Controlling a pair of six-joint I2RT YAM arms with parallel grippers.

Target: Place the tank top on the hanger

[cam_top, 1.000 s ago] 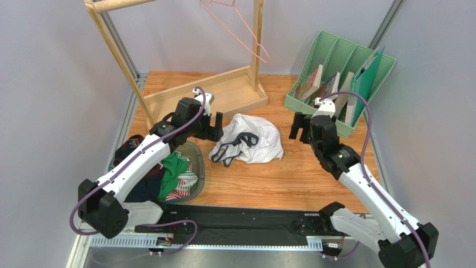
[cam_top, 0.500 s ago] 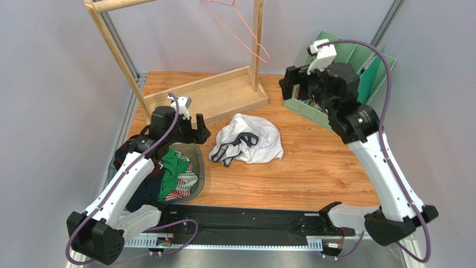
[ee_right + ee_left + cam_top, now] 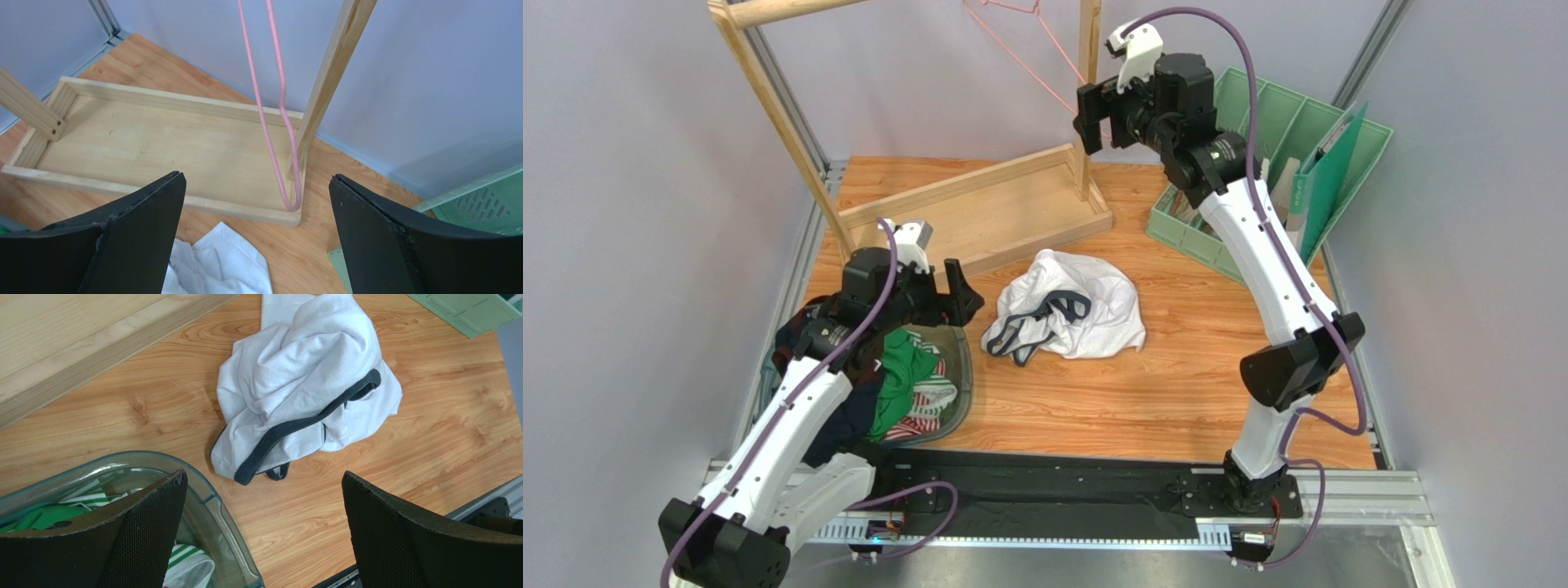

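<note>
My right gripper is to grab the pink wire hanger next by its lower corner, so the opposite end stays free to go into the tank top.
The white tank top with navy trim lies crumpled on the table; it also shows in the left wrist view and at the bottom of the right wrist view. The pink wire hanger hangs from the wooden rack; in the right wrist view its lower corner hangs ahead between the jaws. My left gripper is open and empty, left of the tank top over the bin's rim. My right gripper is open and empty, raised close to the hanger's lower end.
A wooden rack with a tray base and upright post stands at the back. A clear bin holds green and dark garments at the left. A green file organizer stands at the back right.
My right arm has swung up and left, from beside the tank top to the hanger. My left gripper has drawn back slightly left from the tank top.
</note>
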